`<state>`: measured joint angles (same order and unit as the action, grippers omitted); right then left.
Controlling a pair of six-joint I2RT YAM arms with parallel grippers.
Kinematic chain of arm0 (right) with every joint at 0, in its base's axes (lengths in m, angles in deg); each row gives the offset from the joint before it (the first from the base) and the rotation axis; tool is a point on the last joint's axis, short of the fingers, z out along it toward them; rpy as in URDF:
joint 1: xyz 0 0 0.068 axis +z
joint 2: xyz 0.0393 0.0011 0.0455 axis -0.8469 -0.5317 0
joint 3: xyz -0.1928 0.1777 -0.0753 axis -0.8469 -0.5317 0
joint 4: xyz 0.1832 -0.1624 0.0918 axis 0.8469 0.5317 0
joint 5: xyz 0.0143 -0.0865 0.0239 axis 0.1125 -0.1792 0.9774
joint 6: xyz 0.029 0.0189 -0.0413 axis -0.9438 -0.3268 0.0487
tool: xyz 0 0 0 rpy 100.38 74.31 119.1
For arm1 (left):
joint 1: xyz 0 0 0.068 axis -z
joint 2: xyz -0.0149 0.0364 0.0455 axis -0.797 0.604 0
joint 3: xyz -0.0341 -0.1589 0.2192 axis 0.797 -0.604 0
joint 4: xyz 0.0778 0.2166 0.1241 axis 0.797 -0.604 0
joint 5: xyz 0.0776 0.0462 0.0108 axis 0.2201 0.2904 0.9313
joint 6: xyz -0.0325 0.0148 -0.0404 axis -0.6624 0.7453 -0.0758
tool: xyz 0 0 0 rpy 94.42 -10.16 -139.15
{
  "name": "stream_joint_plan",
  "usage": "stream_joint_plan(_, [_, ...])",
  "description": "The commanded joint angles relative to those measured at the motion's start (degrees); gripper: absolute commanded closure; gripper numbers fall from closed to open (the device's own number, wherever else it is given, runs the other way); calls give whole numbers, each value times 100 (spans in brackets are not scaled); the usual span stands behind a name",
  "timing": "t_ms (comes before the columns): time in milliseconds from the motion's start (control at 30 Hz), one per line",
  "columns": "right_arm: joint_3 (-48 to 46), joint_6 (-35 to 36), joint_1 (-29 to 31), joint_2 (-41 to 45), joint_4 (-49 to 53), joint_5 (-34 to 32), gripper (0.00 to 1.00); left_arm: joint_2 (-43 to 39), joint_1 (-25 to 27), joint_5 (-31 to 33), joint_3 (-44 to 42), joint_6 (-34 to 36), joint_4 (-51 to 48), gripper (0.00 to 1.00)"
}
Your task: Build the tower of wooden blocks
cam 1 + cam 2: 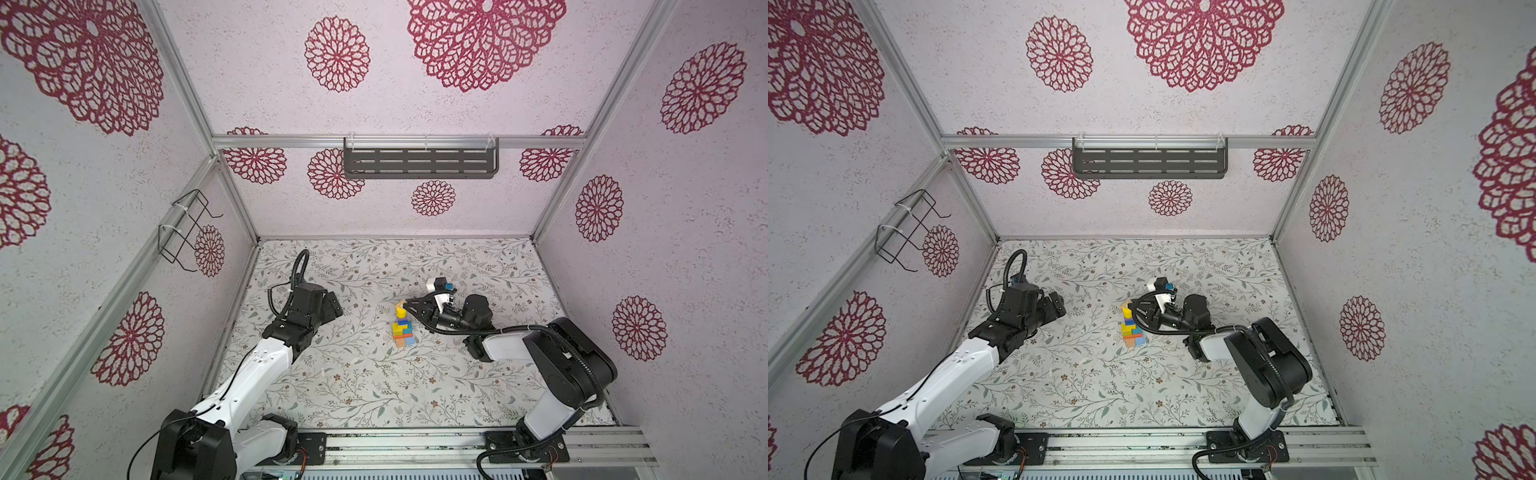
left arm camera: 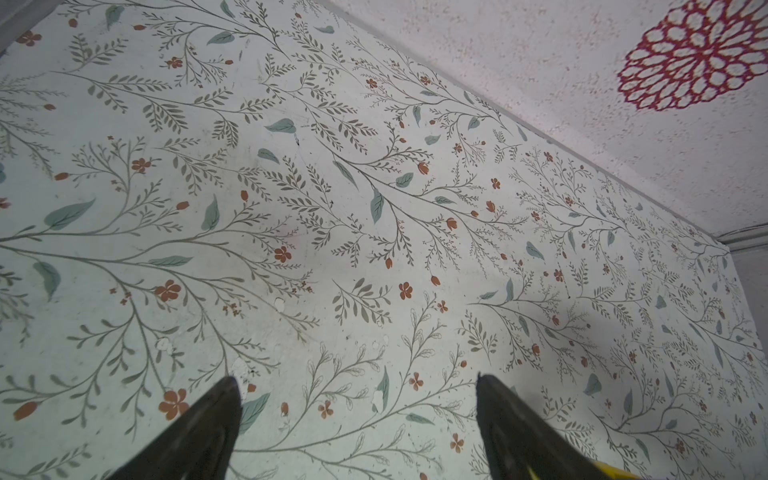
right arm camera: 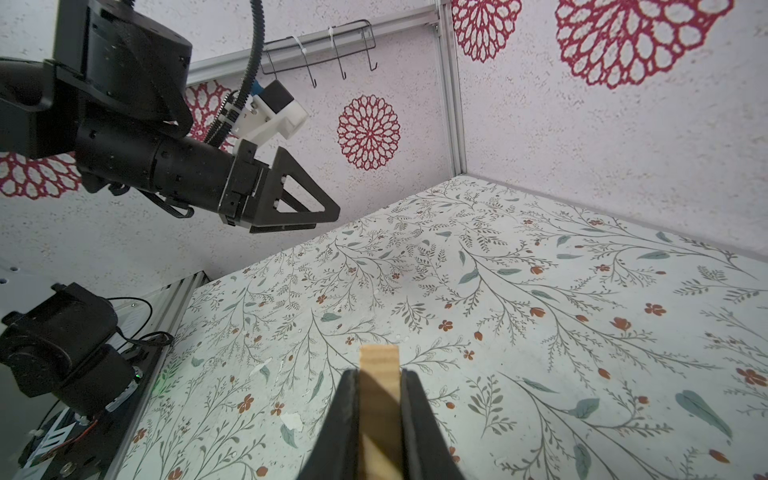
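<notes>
The tan block [image 1: 400, 303] in my fingers sits on the yellow cylinder's top [image 1: 400, 310]. It would rest there if I let go now, so my right gripper will open its fingers.
The wood block tower [image 1: 402, 329] [image 1: 1131, 330] stands mid-table in both top views: tan and light blue blocks at the base, an orange brick, yellow, teal and blue blocks, and a yellow cylinder [image 1: 400, 311] on top. My right gripper [image 1: 400, 306] [image 3: 379, 372] hovers just at the tower's top, shut on a bare tan block [image 3: 379, 358] that sticks out past the fingertips. My left gripper [image 1: 335, 306] [image 2: 357, 378] is well to the tower's left, open, with only the floral table between its fingers. The tower shows only as a yellow bit at the bottom right edge of the left wrist view.
The floral table cover [image 1: 374, 386] is walled on three sides. A dark slotted shelf [image 1: 419, 163] hangs on the back wall and a wire rack [image 1: 187, 230] on the left wall. An aluminium rail [image 1: 415, 445] carries both arm bases along the front edge.
</notes>
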<state>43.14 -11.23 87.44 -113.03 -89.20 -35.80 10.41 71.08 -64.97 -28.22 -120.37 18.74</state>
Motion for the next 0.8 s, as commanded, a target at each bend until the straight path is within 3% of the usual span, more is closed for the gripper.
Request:
stream_joint_plan(0, [134, -107, -46, -28, -339, 189, 84, -8, 18, 78, 110, 14, -25, 9])
stream_joint_plan(767, [188, -285, -64, -72, -451, 233, 82, -43, 19, 96, 131, 26, -83, 9])
